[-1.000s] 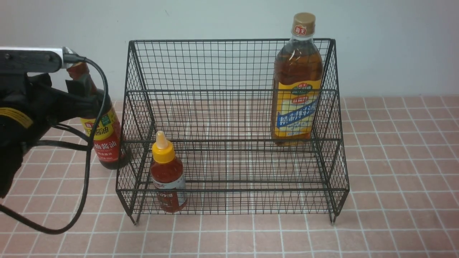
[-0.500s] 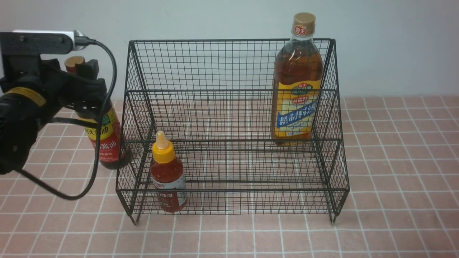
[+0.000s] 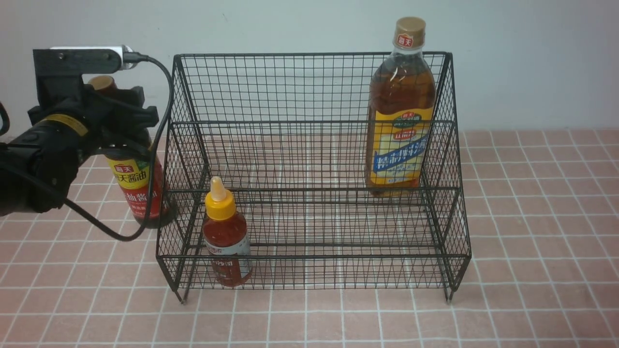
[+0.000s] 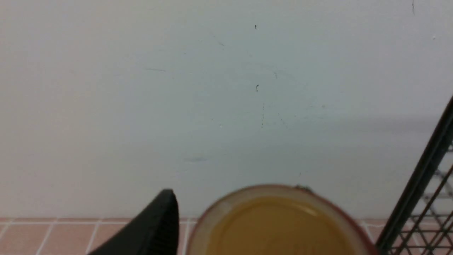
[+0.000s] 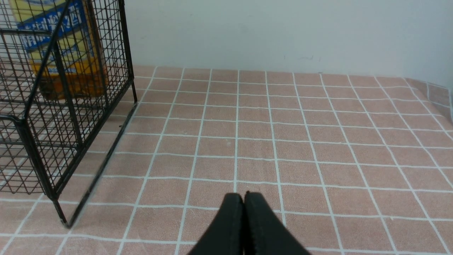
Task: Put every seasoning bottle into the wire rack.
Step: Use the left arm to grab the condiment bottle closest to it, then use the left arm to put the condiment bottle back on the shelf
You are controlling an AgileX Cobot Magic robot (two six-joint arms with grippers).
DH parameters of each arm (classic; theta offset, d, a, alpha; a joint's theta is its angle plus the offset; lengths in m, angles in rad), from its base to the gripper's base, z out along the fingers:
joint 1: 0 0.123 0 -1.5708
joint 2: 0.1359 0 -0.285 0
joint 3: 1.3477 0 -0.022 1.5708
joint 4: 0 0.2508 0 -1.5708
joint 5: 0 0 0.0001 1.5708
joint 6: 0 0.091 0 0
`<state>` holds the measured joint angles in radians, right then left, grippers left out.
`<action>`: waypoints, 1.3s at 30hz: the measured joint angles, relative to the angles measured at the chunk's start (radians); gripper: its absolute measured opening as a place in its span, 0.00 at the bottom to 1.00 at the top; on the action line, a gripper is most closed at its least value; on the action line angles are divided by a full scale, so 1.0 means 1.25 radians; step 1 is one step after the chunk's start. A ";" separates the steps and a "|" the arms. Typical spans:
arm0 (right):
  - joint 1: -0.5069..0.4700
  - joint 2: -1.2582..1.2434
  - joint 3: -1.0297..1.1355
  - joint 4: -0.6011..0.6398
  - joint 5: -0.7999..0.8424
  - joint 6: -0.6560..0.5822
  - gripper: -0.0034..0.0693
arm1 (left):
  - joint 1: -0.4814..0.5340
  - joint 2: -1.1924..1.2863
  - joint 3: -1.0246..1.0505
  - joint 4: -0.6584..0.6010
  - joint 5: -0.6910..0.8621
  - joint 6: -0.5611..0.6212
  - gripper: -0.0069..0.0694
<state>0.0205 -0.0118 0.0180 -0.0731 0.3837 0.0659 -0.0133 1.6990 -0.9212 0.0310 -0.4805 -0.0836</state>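
The rack's wire side (image 3: 177, 180) is close against the dark soy-sauce bottle's wide body, so my left gripper should grab the bottle's slim neck next.
The black wire rack (image 3: 309, 121) stands mid-table. The tall amber bottle (image 3: 399, 140) stands on its upper tier at the right. The small red-sauce bottle (image 3: 226, 237) stands in the lower tier at the left. The dark soy-sauce bottle (image 3: 138, 188) stands on the table just outside the rack's left side. My left gripper (image 3: 128, 108) is open around its neck and shoulder. In the left wrist view one finger (image 4: 155, 226) shows beside the bottle's cap (image 4: 279, 226) with a gap; the other finger is hidden. My right gripper (image 5: 244, 194) is shut and empty, low over the table right of the rack.
The table is pink tile with white grout (image 3: 532, 217), and a pale wall runs close behind the rack. The rack's left edge (image 4: 421, 184) is close beside the soy-sauce cap. The rack's right side (image 5: 67, 106) and the amber bottle (image 5: 70, 53) show in the right wrist view.
My left arm has risen and moved right, closing in on the soy-sauce bottle's neck. The bottle still stands where it was. The rack and the other bottles have not moved.
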 joint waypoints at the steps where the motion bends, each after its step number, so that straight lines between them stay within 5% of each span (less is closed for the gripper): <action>1: 0.000 0.000 0.000 0.000 0.000 0.000 0.03 | 0.000 0.000 0.000 0.001 0.000 0.001 0.46; 11: 0.000 0.000 0.000 0.000 0.000 0.000 0.03 | -0.001 -0.042 -0.004 0.004 0.075 0.006 0.43; 27: 0.000 0.000 0.000 0.000 0.000 0.000 0.03 | -0.012 -0.387 -0.140 0.009 0.261 0.018 0.43; 39: 0.000 0.000 0.000 0.000 0.000 0.000 0.03 | -0.231 -0.430 -0.141 0.097 0.282 0.013 0.43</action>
<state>0.0205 -0.0118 0.0180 -0.0731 0.3837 0.0659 -0.3015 1.1613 -1.0978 0.1521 -0.1280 -0.0674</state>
